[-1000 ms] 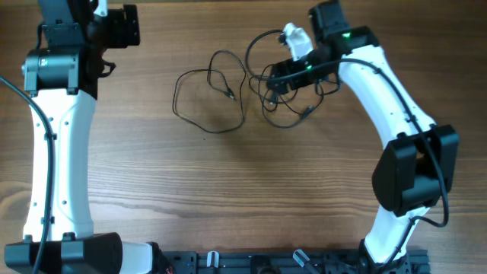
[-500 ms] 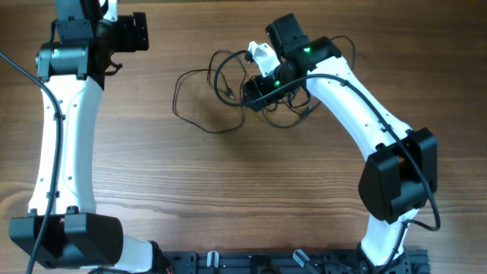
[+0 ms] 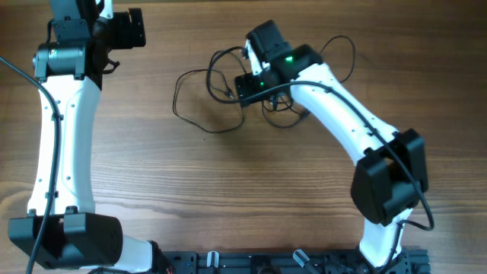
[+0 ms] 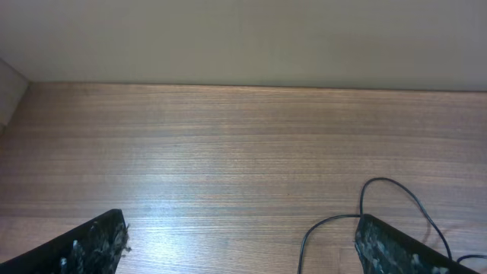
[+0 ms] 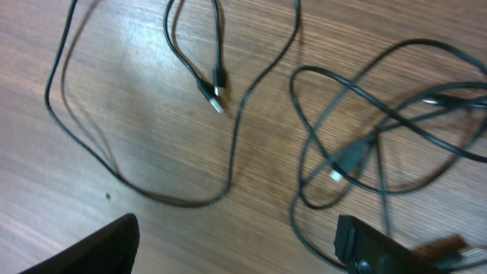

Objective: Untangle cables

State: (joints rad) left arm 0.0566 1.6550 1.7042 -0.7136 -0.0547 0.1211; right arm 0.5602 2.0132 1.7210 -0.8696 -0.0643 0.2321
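Note:
Next, my right gripper grabs the wide loop's piece of cable beside the plug ends rather than the denser knot point(image 3: 293, 106), to pull that cable out untangled.
Thin black cables point(image 3: 205, 103) lie tangled on the wooden table at the far middle. One wide loop spreads to the left; a denser knot point(image 3: 293, 106) lies under and right of my right arm. In the right wrist view the loop point(image 5: 137, 152) and two small plug ends point(image 5: 215, 91) show at left, the knot point(image 5: 380, 137) at right. My right gripper point(image 3: 247, 85) is open and empty, low over the table between loop and knot. My left gripper point(image 4: 243, 243) is open and empty at the far left; a bend of cable shows by its right finger.
The table's far edge meets a pale wall point(image 4: 243, 38) in the left wrist view. A black rail point(image 3: 266, 262) runs along the near edge between the two arm bases.
My right arm has swung left from the knot's right side to over its left part, toward the wide loop. The cables have not shifted. The left arm has barely moved.

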